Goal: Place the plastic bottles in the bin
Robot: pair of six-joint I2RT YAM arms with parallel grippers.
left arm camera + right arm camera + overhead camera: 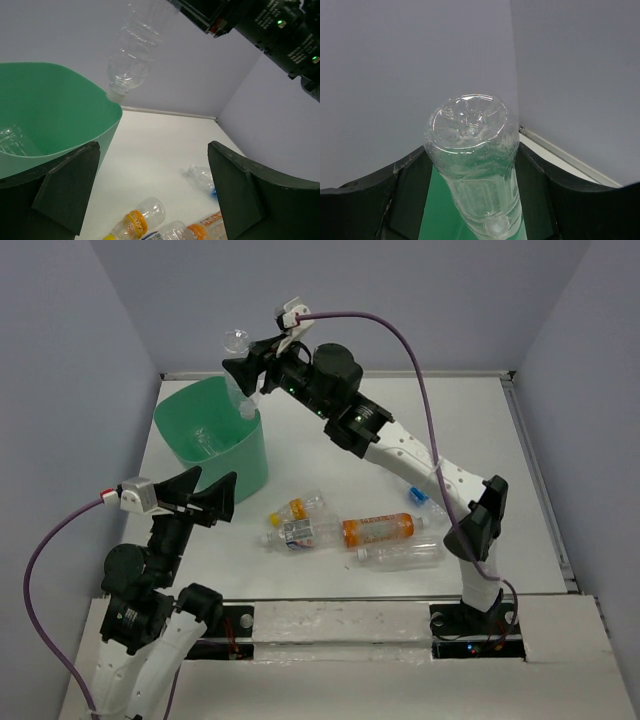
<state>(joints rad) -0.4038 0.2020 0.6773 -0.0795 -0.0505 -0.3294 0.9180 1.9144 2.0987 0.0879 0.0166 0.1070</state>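
Observation:
The cap end of the tilted bottle hangs at the bin's rim and would hit it, so the robot's right gripper needs to keep holding the bottle and move about 6 cm to the left and about 6 cm down before it lets go over the bin's opening.
The mint-green bin (243, 455) stands at the back left, with one clear bottle (205, 440) lying inside. My right gripper (250, 368) is shut on a clear plastic bottle (238, 365), held cap-down over the bin's right rim. The right wrist view shows that bottle (472, 160) between the fingers, with the green bin (434, 212) below. My left gripper (208, 496) is open and empty, near the bin's front. Several bottles lie on the table: a yellow-capped one (298, 508), a printed-label one (300, 533), an orange one (380, 530), a clear one (400, 555) and a blue-labelled one (425, 500).
Grey walls enclose the table on the left, back and right. The right arm (420, 455) stretches diagonally over the middle of the table. In the left wrist view the bin (50, 100) fills the left side and the held bottle (132, 55) hangs above its rim.

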